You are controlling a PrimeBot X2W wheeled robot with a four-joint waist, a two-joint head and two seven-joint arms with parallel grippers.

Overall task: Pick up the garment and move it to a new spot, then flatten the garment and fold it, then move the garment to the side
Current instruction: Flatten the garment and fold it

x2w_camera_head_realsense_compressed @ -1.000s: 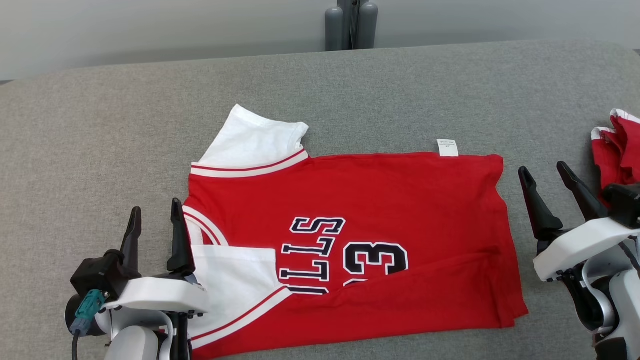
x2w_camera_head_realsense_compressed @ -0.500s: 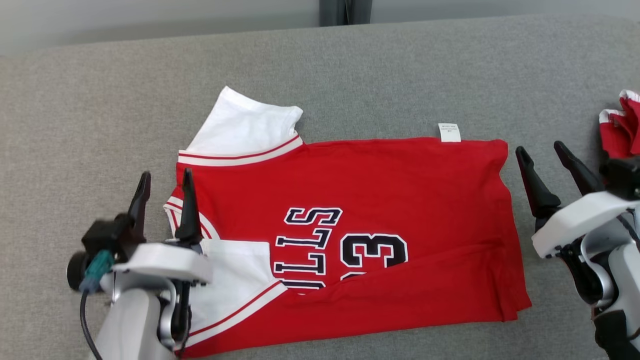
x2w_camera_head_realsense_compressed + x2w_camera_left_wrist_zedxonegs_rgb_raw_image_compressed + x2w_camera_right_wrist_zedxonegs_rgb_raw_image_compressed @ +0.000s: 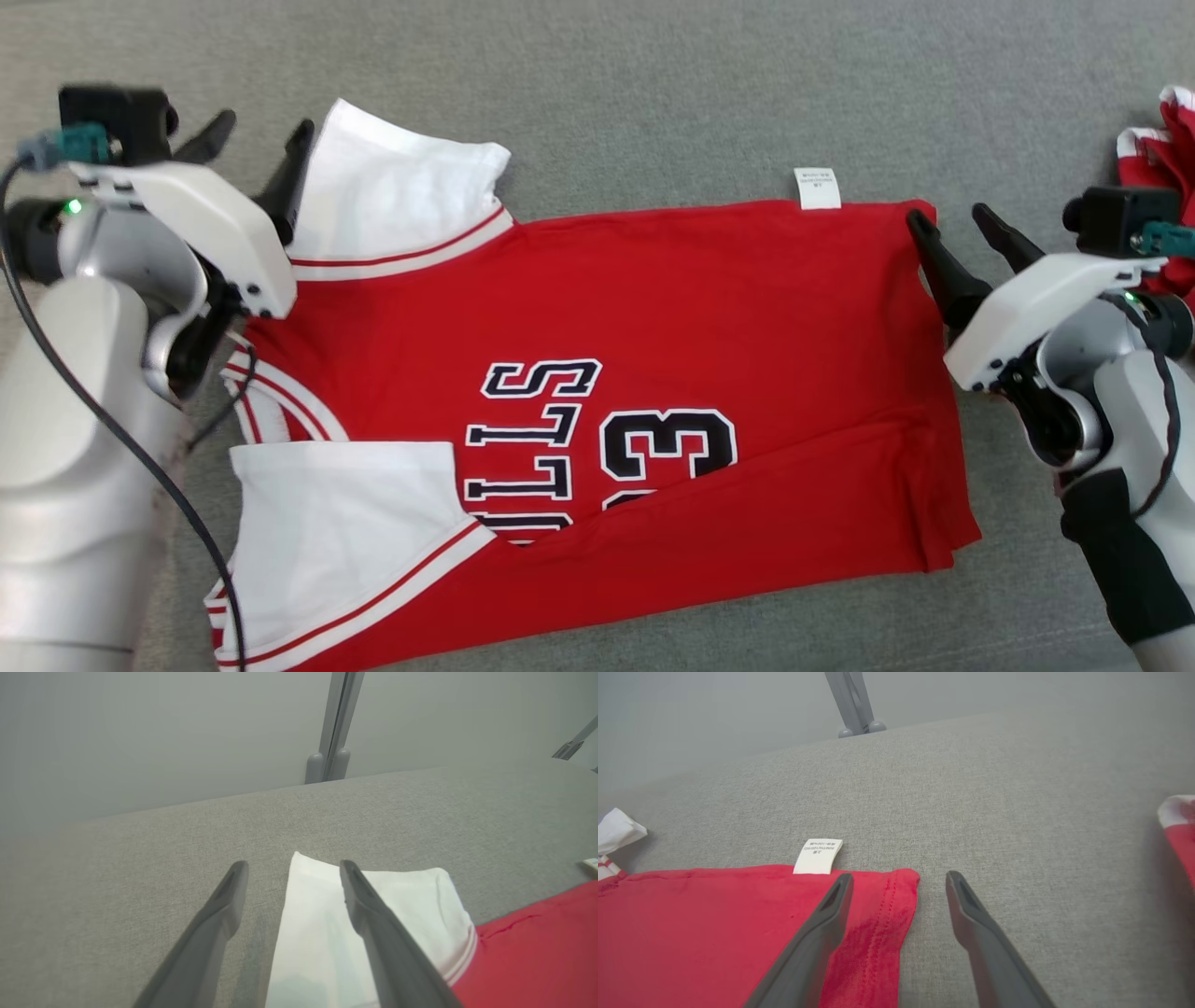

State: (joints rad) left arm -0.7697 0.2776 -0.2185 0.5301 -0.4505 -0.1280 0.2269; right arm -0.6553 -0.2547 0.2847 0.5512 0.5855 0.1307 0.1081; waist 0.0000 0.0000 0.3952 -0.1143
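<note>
Since the white cloth of the far sleeve (image 3: 389, 192) lies spread flat, my left gripper will grip the sleeve by its free hem corner (image 3: 341, 111).
The garment (image 3: 709, 308), a red jersey with white sleeves and dark lettering, lies spread flat on the grey table (image 3: 653, 93), its near edge folded over. My left gripper (image 3: 268, 121) is open at the far white sleeve (image 3: 411, 905); in the left wrist view one finger is over the sleeve's corner and the other over bare table. My right gripper (image 3: 946, 215) is open at the far right hem corner (image 3: 896, 891), near the white label (image 3: 818, 855). One of its fingers is over the red cloth and the other over the table. Neither gripper holds anything.
A second red-and-white garment (image 3: 1158, 154) lies bunched at the table's right edge, just beyond my right wrist. A grey post (image 3: 329, 763) stands behind the table's far edge against a plain wall. Bare grey table stretches beyond the jersey.
The head camera has tipped down and closer. Both arms reached forward along the jersey's sides, the left to the far sleeve, the right to the far hem corner. Both grippers stayed open.
</note>
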